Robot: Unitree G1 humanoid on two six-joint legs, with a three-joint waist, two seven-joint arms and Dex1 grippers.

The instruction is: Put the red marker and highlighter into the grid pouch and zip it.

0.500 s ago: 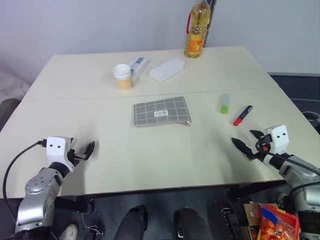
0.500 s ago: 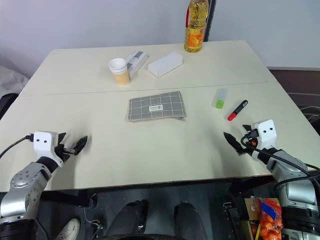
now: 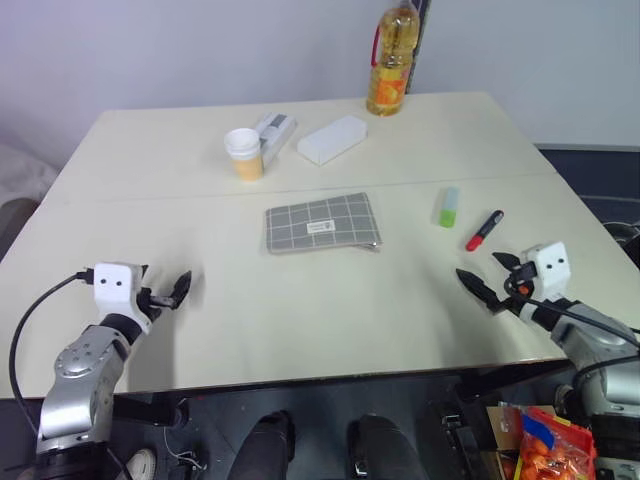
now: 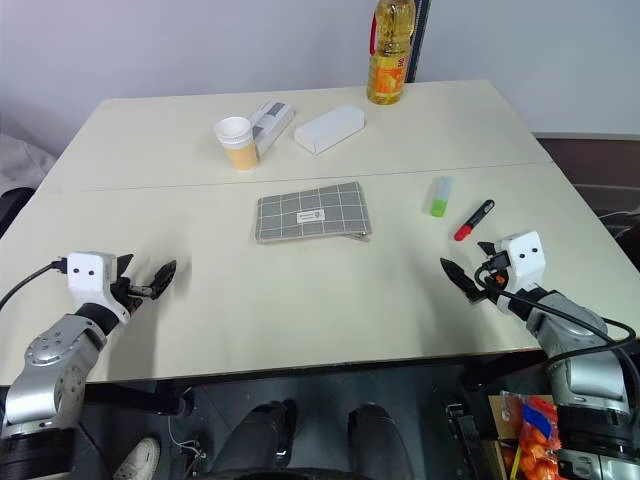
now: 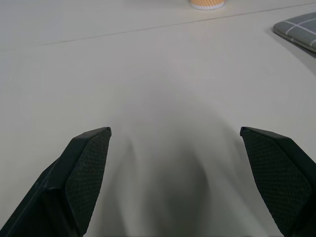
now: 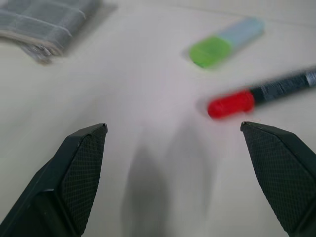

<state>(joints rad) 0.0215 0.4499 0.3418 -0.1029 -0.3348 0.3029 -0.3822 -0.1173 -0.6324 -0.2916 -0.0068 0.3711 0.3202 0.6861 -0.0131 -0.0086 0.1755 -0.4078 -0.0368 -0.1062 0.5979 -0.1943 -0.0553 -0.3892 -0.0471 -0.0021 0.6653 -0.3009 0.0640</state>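
My left gripper will hold the pouch by its zippered corner [image 3: 272,247] on the left. This leaves the grid pouch's zipper tab [image 3: 374,247] free to slide.
The grid pouch [image 3: 322,222], grey with white lines, lies flat at the table's middle. To its right lie the light-green highlighter [image 3: 449,207] and the red marker [image 3: 485,230], side by side and apart. My right gripper [image 3: 480,270] hovers open just on the near side of the marker, with nothing between its fingers. In the right wrist view the marker [image 6: 256,96] and highlighter [image 6: 224,42] lie ahead of the open jaws, and the pouch's corner [image 6: 47,22] is off to one side. My left gripper [image 3: 178,290] stands open and empty over bare table near the front left.
At the back stand a paper cup [image 3: 245,153], a small grey-white box [image 3: 275,128], a white box [image 3: 333,138] and a bottle of yellow oil [image 3: 391,60]. A bag of orange items [image 3: 545,455] sits below the table's front right corner.
My right gripper has edged slightly forward and toward the marker. The left gripper has also edged slightly forward. Pouch, marker and highlighter lie as before.
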